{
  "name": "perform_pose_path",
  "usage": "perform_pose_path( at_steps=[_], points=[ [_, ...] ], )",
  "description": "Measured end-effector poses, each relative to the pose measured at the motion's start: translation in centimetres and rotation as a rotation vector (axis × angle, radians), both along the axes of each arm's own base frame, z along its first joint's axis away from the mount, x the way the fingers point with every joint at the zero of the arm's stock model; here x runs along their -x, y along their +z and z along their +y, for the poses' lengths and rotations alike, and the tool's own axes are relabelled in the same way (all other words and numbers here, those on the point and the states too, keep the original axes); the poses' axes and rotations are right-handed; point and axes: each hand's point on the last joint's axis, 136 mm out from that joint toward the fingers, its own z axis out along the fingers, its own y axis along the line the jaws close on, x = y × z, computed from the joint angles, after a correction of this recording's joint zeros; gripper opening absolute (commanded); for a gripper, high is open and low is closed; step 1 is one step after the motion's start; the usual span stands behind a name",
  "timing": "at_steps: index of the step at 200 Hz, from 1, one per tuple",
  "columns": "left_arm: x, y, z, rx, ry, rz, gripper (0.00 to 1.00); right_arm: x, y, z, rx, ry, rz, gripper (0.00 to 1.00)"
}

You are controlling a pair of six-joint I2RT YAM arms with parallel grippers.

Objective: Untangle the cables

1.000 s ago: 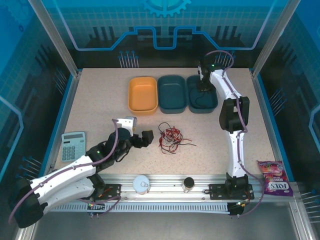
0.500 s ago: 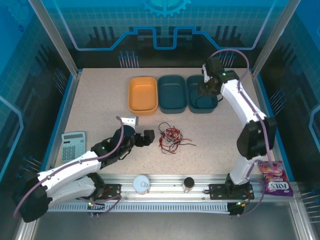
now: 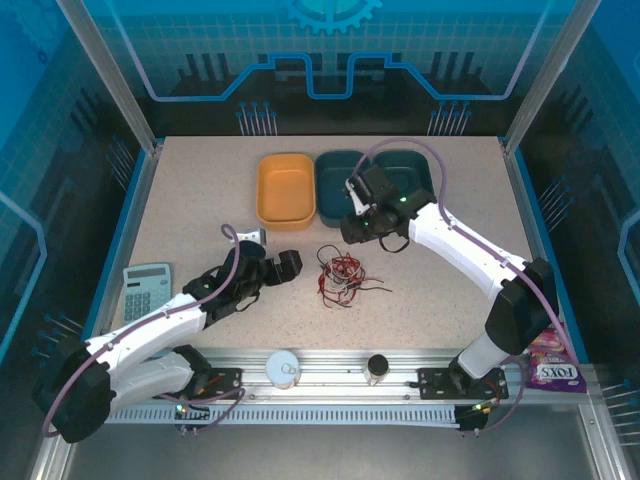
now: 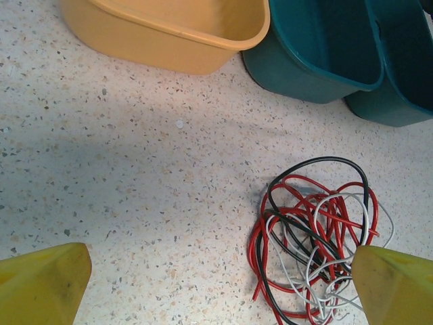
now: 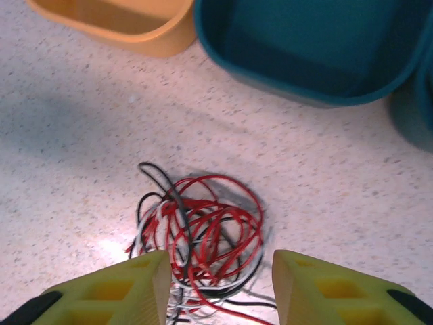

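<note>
The black wire has to be untangled from the others, so my right gripper should next grab it at its loop protruding from the bundle's bin-facing side point(image 3: 328, 247) point(image 5: 151, 167).
The cables point(image 3: 340, 275) lie in one tangled bundle of red, black and pale wires on the speckled table, at mid-front. My left gripper point(image 3: 285, 268) hovers low just left of the bundle. In the left wrist view its yellow fingers point(image 4: 44, 284) stand wide open, and the cables point(image 4: 311, 250) lie by the right finger. My right gripper point(image 3: 355, 228) hangs just behind the bundle. In the right wrist view it point(image 5: 220, 288) is open and holds nothing, with the cables point(image 5: 203, 230) on the table ahead of and between its yellow fingers point(image 5: 115, 291).
An orange bin point(image 3: 286, 190) and two teal bins point(image 3: 343, 185) point(image 3: 415, 165) stand in a row behind the cables. A calculator point(image 3: 148, 290) lies at the left edge. A candy bag point(image 3: 545, 362) lies front right. Two small round things point(image 3: 283, 368) point(image 3: 377, 367) sit on the front rail.
My right arm has swung from over the far right teal bin, forward and left, to just behind the cable bundle. The left gripper has shifted slightly. The cables have not moved.
</note>
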Motion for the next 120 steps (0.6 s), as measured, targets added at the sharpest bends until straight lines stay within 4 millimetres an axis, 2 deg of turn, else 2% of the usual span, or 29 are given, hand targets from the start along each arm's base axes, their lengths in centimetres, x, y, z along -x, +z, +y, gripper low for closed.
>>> perform_pose_path(
  at_steps=[43,120],
  points=[
    [0.2,-0.5,0.2,0.010,0.010,0.019,0.99,1.1,-1.8,1.9,-0.014,0.032,0.063,0.37],
    [0.4,-0.9,0.3,0.012,0.006,0.030,0.99,1.0,-6.5,2.6,0.037,0.029,0.172,0.30]
  ],
)
